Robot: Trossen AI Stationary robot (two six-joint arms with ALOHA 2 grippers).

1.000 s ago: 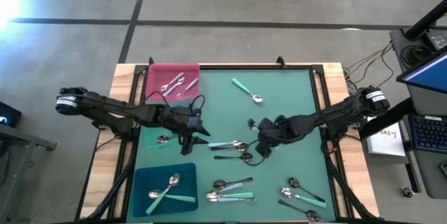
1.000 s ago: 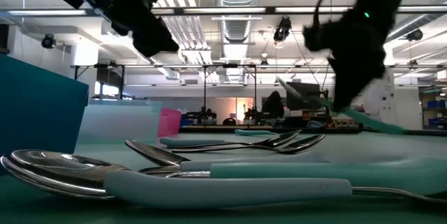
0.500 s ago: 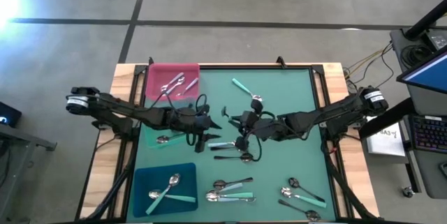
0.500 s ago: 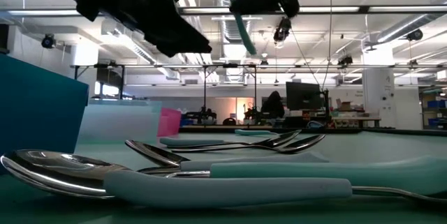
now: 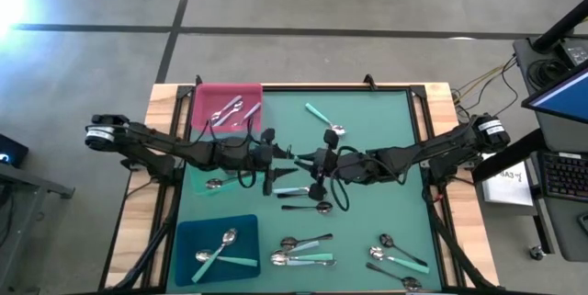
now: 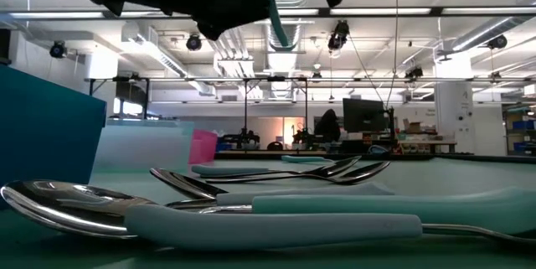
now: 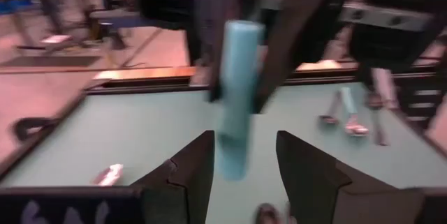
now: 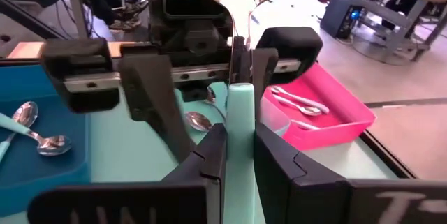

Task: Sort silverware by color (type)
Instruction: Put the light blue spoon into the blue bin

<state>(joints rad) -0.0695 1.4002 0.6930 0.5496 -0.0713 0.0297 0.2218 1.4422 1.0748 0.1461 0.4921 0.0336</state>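
Note:
The left gripper should sort the utensil into the blue tray with the other teal spoons, so it needs to pick the utensil up by its teal handle's loose end (image 5: 293,157).
Above the table's middle my two grippers face each other. My right gripper (image 5: 315,161) is shut on a teal-handled utensil (image 8: 241,116); its handle (image 6: 276,19) hangs down between my two grippers (image 5: 278,162). My left gripper is open, with a finger on either side of the handle's free end (image 7: 232,158), and I see no touch. The utensil's silver head shows at the top of the right wrist view. More silverware lies on the green mat: spoons (image 5: 299,190), a black-handled one (image 5: 309,208), a teal one (image 5: 323,119), and a near cluster (image 5: 303,250). My right gripper pinches the teal handle (image 8: 240,135) between its two fingers (image 8: 211,155), coming level from the table's right side with the fingers across the handle. The utensil is lifted clear of the table. Its free end points steeply down in the low view.
A pink tray (image 5: 207,116) at the far left holds silver utensils. A blue tray (image 5: 187,240) at the near left holds teal-handled spoons. A pale tray with a few spoons (image 5: 214,184) sits between them. More spoons (image 5: 397,260) lie at the near right.
My right gripper has risen from the mat and moved toward the table's left, carrying the teal-handled utensil up clear of the table. My left gripper has moved toward the table's right, and its fingers now stand around the handle's free end.

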